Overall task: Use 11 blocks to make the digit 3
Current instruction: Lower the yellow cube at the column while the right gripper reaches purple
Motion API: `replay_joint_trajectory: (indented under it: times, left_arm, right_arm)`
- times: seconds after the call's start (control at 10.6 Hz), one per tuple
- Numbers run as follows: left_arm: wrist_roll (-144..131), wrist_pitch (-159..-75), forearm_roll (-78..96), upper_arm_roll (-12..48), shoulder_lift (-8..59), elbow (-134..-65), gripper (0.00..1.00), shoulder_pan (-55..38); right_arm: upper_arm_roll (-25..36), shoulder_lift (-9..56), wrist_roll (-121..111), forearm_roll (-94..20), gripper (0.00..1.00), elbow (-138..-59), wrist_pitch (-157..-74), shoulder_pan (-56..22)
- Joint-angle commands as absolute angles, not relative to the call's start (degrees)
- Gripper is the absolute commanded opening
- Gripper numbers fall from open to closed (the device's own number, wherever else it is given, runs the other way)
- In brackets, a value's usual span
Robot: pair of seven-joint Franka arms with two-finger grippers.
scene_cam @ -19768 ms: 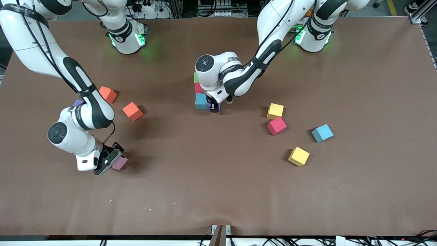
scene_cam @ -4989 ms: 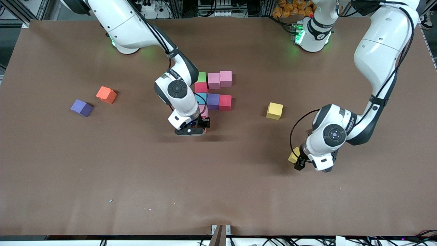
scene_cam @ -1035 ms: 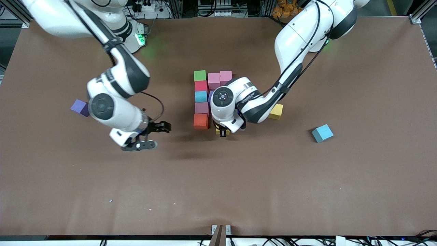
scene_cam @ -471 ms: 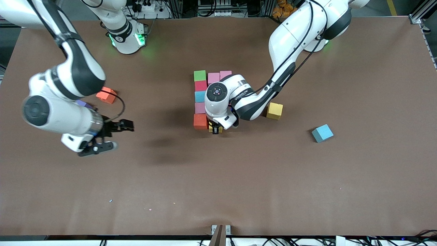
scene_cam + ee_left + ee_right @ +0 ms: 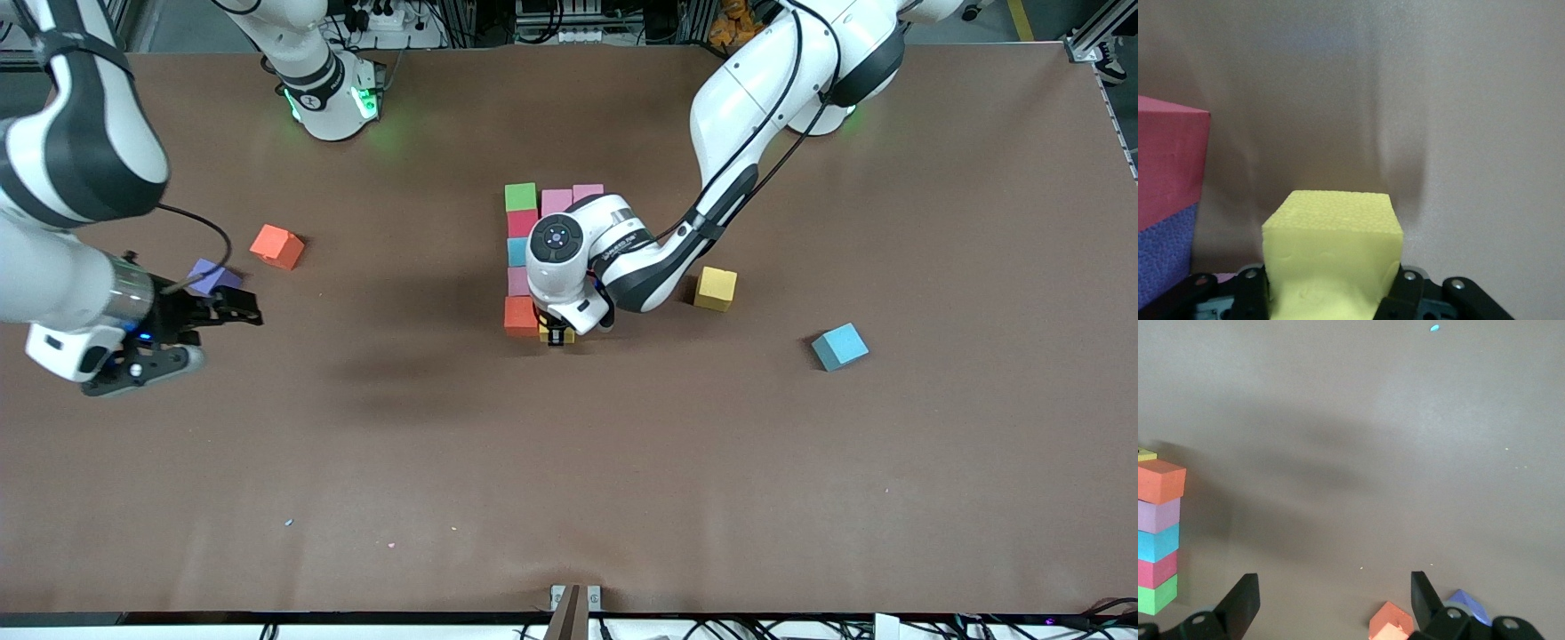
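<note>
The yellow block (image 5: pixel 1331 250) is low on the tabletop beside the orange block and would stand, so my left gripper will open now.
A column of blocks runs toward the front camera: green (image 5: pixel 521 196), red (image 5: pixel 523 222), light blue (image 5: pixel 516 252), pink (image 5: pixel 516 281), orange (image 5: pixel 520 316). Two pink blocks (image 5: pixel 557 197) sit beside the green one. My left gripper (image 5: pixel 557 336) is shut on a yellow block (image 5: pixel 1331 250), low beside the orange block, toward the left arm's end. A red block (image 5: pixel 1168 160) and a purple block (image 5: pixel 1163 260) lie close by, hidden under the left arm from the front. My right gripper (image 5: pixel 200 338) hangs open and holds nothing, over the table by a loose purple block (image 5: pixel 213 276).
Loose blocks lie around: an orange one (image 5: pixel 276 246) beside the purple one, a yellow one (image 5: pixel 716 289) and a light blue one (image 5: pixel 838 347) toward the left arm's end. The left arm's forearm (image 5: pixel 658 267) lies over part of the block group.
The right arm has swung away from the block group toward its own end of the table, still open. The left gripper has brought the yellow block close to the orange block.
</note>
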State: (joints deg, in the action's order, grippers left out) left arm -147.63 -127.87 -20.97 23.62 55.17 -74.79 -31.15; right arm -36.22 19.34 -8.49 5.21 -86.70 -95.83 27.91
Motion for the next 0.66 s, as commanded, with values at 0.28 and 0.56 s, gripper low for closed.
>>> replay_joint_trajectory:
  times: [0.28,0.56]
  left_arm:
    - [-148.27,-127.36,-19.95,22.76,56.17,-73.56,1.00,-32.95]
    - [-148.01,-120.09,-20.04,22.85,52.05,-73.56,1.00,-32.08]
  right_arm:
    - [-22.88,11.69,-15.91,1.76,1.00,-87.45,-92.47,16.99]
    - [-15.91,11.34,-15.38,1.67,1.00,-87.36,-91.41,8.80]
